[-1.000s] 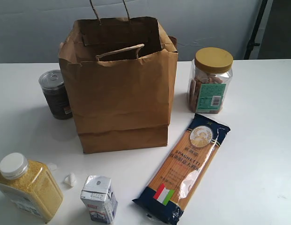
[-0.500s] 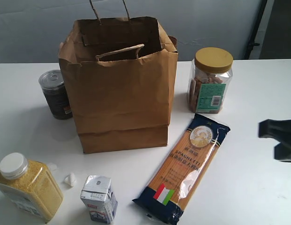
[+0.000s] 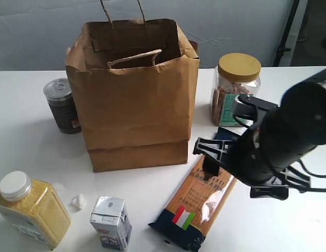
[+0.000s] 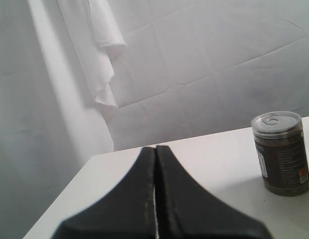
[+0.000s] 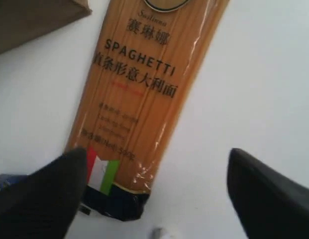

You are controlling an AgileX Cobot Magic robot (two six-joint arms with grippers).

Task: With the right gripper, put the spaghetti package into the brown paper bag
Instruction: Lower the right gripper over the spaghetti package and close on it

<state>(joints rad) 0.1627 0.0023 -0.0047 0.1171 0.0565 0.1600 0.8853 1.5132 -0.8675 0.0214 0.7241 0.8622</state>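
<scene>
My right gripper is to grab the spaghetti package around its printed middle (image 3: pixel 199 185) next, across the narrow width, because the package is long and narrow from its flag end (image 3: pixel 182 219).
The spaghetti package (image 3: pixel 197 202) lies flat on the white table, right of the brown paper bag (image 3: pixel 134 105), which stands upright with its mouth open. My right gripper (image 3: pixel 239 170) hangs over the packet's upper half and hides its gold emblem in the exterior view. In the right wrist view the packet (image 5: pixel 139 94) shows its "SPAGHETTI" text and flag end, and the right gripper (image 5: pixel 156 169) is open, nothing between its fingers. One fingertip (image 5: pixel 50 184) overlaps the flag end; the other is over bare table. A corner of the bag (image 5: pixel 30 20) shows too. My left gripper (image 4: pixel 155 149) is shut and empty, off to the side.
A dark tin can (image 3: pixel 62 105) stands left of the bag, also seen as the can (image 4: pixel 282 152). A yellow-lidded clear jar (image 3: pixel 236 86) is behind the packet. A bottle of yellow grains (image 3: pixel 31 207), a small carton (image 3: pixel 111 222) and white scraps (image 3: pixel 79 200) sit at front left.
The right arm came in from the right edge and now hangs over the upper part of the spaghetti package. The packet, the bag and the other items have not moved.
</scene>
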